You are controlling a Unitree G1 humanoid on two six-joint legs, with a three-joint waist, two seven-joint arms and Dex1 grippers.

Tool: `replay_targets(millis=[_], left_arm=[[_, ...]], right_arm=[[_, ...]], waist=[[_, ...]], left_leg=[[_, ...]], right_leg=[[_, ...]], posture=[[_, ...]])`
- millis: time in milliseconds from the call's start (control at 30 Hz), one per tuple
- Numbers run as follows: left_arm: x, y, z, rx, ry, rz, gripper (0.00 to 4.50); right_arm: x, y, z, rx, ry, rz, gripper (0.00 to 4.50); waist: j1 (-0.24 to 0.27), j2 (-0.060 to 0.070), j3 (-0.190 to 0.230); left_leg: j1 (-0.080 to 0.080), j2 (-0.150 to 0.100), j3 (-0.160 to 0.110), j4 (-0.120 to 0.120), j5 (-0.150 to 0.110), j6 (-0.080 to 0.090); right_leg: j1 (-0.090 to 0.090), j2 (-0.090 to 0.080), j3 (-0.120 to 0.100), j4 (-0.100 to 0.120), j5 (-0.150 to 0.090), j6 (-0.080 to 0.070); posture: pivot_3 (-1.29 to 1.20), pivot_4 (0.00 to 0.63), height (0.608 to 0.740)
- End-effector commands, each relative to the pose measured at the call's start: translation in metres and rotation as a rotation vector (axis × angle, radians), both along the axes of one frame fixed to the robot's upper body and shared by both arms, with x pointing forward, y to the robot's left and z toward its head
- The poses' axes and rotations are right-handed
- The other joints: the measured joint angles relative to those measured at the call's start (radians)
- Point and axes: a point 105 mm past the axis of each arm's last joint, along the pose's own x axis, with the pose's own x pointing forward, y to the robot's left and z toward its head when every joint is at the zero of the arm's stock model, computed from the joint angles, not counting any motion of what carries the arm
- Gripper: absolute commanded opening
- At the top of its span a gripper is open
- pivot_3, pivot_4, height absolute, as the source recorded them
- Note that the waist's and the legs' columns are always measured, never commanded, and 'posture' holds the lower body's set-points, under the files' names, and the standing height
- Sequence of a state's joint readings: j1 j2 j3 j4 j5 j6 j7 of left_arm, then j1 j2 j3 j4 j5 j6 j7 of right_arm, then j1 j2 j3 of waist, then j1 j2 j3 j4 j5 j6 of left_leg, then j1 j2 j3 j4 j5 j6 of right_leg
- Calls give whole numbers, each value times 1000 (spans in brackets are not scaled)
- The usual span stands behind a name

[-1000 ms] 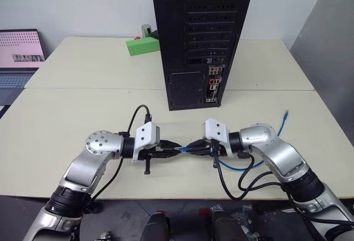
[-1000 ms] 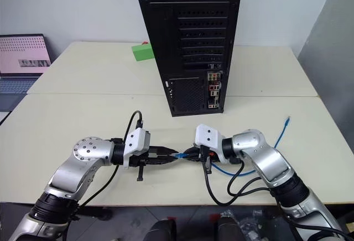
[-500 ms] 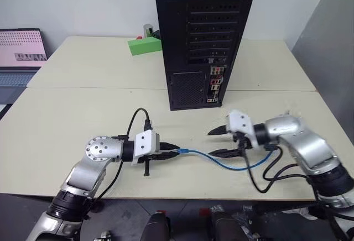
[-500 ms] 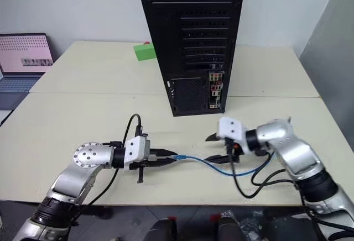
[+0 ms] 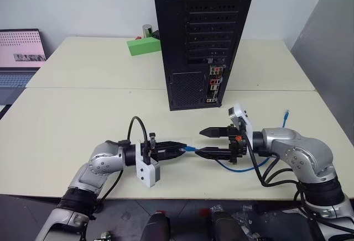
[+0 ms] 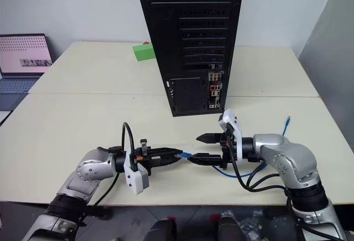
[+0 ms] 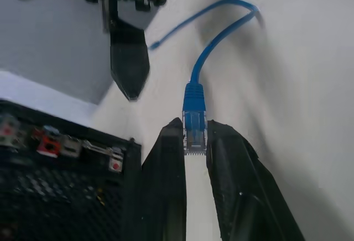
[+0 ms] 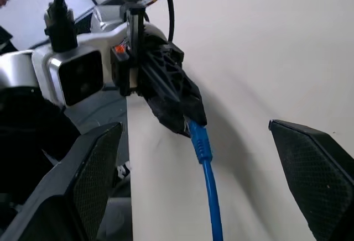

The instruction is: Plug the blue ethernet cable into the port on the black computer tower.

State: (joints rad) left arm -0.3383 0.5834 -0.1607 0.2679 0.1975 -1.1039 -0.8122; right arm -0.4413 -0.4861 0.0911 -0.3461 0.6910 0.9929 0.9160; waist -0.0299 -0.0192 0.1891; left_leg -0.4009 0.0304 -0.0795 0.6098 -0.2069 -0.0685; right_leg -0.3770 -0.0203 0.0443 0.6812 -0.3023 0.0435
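My right gripper grabs the blue ethernet cable by its plug's boot [image 5: 192, 149] next, to plug the cable into the tower's port [image 5: 213, 86].
The blue ethernet cable [image 5: 239, 168] lies on the near table in front of the black computer tower [image 5: 202, 36]. My left gripper [image 5: 181, 149] is shut on the cable's plug [image 7: 193, 130], pointing right and holding it just above the table. My right gripper [image 5: 205, 142] faces it a short way to the right. It is open, with one finger above the cable and one beside it, and grips nothing. From the plug the cable runs right, loops under the right arm and ends near the table's right edge [image 5: 286, 114]. The tower's port strip [image 5: 214, 89] faces me at its lower right.
A green box [image 5: 142, 46] with a small metal cylinder behind it sits on the far table, left of the tower. An open laptop [image 5: 19, 53] stands at the far left. A seam [image 5: 94, 88] joins the two tables. A grey partition [image 5: 332, 42] rises on the right.
My right gripper has opened and let go of the cable, drawn off to the right and risen a little. My left wrist has rolled over, still shut on the plug.
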Motion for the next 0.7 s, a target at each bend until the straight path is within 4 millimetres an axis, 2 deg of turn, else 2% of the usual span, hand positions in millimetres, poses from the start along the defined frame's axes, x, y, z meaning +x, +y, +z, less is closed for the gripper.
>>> replay_targets(millis=[33,333,500,700], left_arm=[[4,2,12,-35,-94,4,302],[8,2,17,-60,-130,22,301],[7,1,17,-68,-137,22,301],[6,-2,17,-73,-140,16,301]], right_arm=[[-6,6,7,30,-6,20,4500],[-5,13,6,49,16,17,4500],[-5,16,3,51,29,9,3684],[-3,17,3,52,27,1,2183]], waist=[[-1,0,0],[-2,0,0],[-2,0,0],[-2,0,0]], left_leg=[[0,0,0,0,0,0],[0,0,0,0,0,0],[0,0,0,0,0,0],[0,0,0,0,0,0]], right_leg=[[0,0,0,0,0,0],[0,0,0,0,0,0],[0,0,0,0,0,0],[0,0,0,0,0,0]], posture=[[0,150,740],[0,150,740],[0,150,740],[0,150,740]])
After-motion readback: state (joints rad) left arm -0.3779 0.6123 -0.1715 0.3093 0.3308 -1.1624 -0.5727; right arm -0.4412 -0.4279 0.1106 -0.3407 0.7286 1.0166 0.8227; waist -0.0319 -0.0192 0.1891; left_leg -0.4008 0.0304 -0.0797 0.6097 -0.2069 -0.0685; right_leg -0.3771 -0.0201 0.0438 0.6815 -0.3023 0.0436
